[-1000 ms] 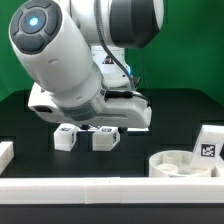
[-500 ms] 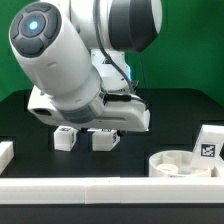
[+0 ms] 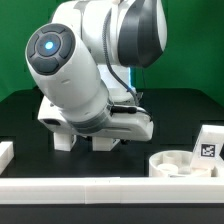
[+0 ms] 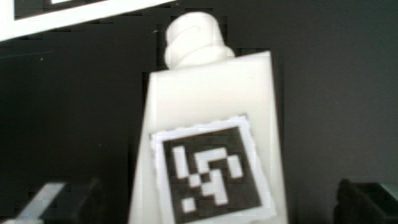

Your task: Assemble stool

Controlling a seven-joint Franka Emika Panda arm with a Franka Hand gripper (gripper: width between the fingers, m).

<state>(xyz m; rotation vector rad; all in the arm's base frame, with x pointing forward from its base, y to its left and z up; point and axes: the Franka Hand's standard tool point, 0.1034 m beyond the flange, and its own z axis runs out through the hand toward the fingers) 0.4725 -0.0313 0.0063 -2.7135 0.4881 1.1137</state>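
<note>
My fingers are on either side of the white stool leg (image 4: 210, 150) and closing now would catch the leg, so it is time to close on it.
In the wrist view a white stool leg (image 4: 210, 110) lies on the black table, with a black-and-white tag (image 4: 210, 168) on its face and a threaded stud (image 4: 196, 38) at its far end. My gripper (image 4: 205, 207) is open. Its dark fingertips (image 4: 43, 205) stand on either side of this leg with a gap on each side. In the exterior view two white legs (image 3: 62, 140) (image 3: 104, 143) lie under the hand, partly covered by it. The round seat disc (image 3: 180, 165) sits at the exterior view's right, and another tagged leg (image 3: 208, 146) stands in it.
A long white border bar (image 3: 100, 192) runs along the front. A white piece (image 3: 5, 152) lies at the exterior view's left edge. A white strip with black marks (image 4: 71, 14) shows beyond the leg in the wrist view.
The arm has swung toward the exterior view's right and the hand has come down over the two legs, which it now partly covers.
</note>
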